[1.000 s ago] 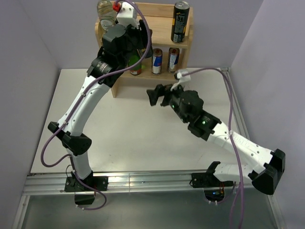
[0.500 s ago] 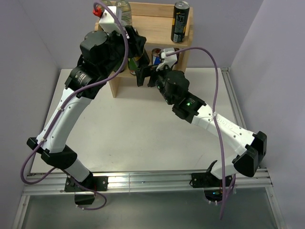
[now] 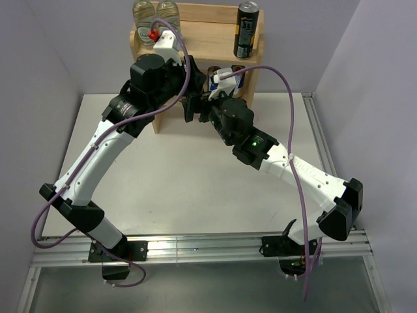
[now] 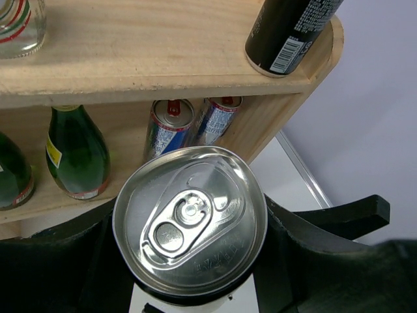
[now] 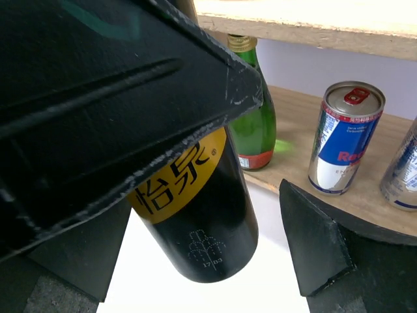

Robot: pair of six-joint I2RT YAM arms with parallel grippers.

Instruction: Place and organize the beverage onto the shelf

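My right fingers are level with the sides of the black can's lower body in the right wrist view, so they should close.
My left gripper (image 4: 189, 251) is shut on a black can with a yellow label, seen from above by its silver lid (image 4: 189, 225). It holds it just in front of the lower tier of the light wood shelf (image 3: 208, 39). My right gripper (image 5: 195, 257) is open with its fingers (image 5: 313, 241) on either side of the same can (image 5: 195, 215), with a gap on the right side. In the top view both grippers meet at the shelf's front, the left (image 3: 187, 103) and the right (image 3: 199, 108); the can is hidden there.
On the top board stand two clear bottles (image 3: 155, 12) at left and a tall black can (image 3: 246, 29) at right. The lower tier holds green bottles (image 4: 77, 153) and two blue-and-silver cans (image 4: 168, 127) (image 5: 345, 140). Grey walls close in behind and beside the table (image 3: 169, 176).
My left gripper came down from the shelf's top board to the front of the lower tier. My right gripper moved a short way up and closer in at the shelf's front and now brackets the can.
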